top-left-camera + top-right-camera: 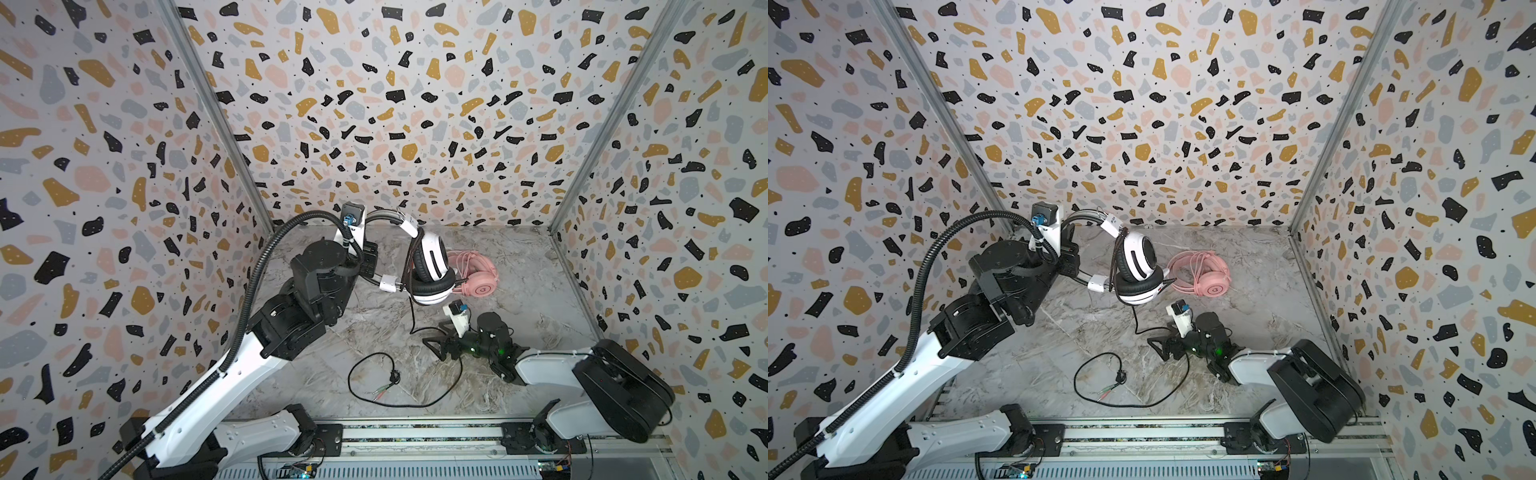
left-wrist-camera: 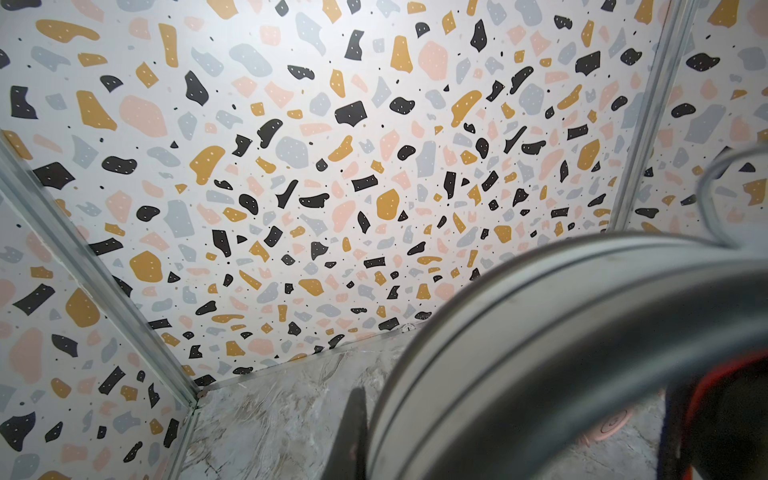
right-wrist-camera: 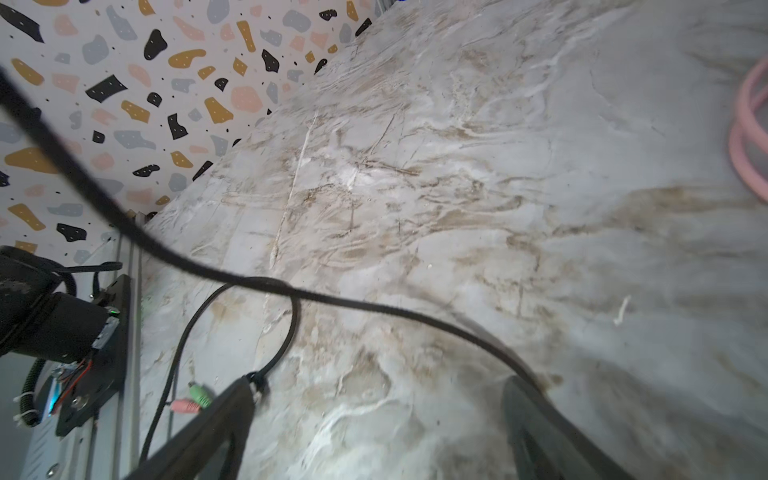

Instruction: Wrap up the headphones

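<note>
My right gripper grabs the thin black cable [image 1: 413, 320] partway between the ear cups and plugs next, which leaves a free part of the cable to wrap the headphones [image 1: 431, 270].
The white-and-black headphones [image 1: 432, 266] [image 1: 1140, 266] hang above the marble table, held by the headband in my left gripper [image 1: 369, 259] [image 1: 1074, 257], which is shut on it. In the left wrist view the blurred headband [image 2: 540, 353] fills the near corner beside one dark finger [image 2: 353, 432]. Dark cable strands run beside the ear cups. The thin black cable [image 1: 413, 320] [image 3: 374, 309] drops to the table and loops to its plugs [image 1: 380, 390] [image 3: 193, 399]. My right gripper [image 1: 434, 345] [image 1: 1158, 345] [image 3: 374, 415] stands open low over the table, with the cable crossing just past its fingers. The pink headphones [image 1: 478, 276] [image 1: 1206, 276] lie behind.
Terrazzo-patterned walls [image 1: 395, 124] close in the back and both sides. A metal rail [image 1: 415, 436] with both arm bases runs along the table's front edge. The left arm's black corrugated hose [image 1: 257, 274] arches over the left side.
</note>
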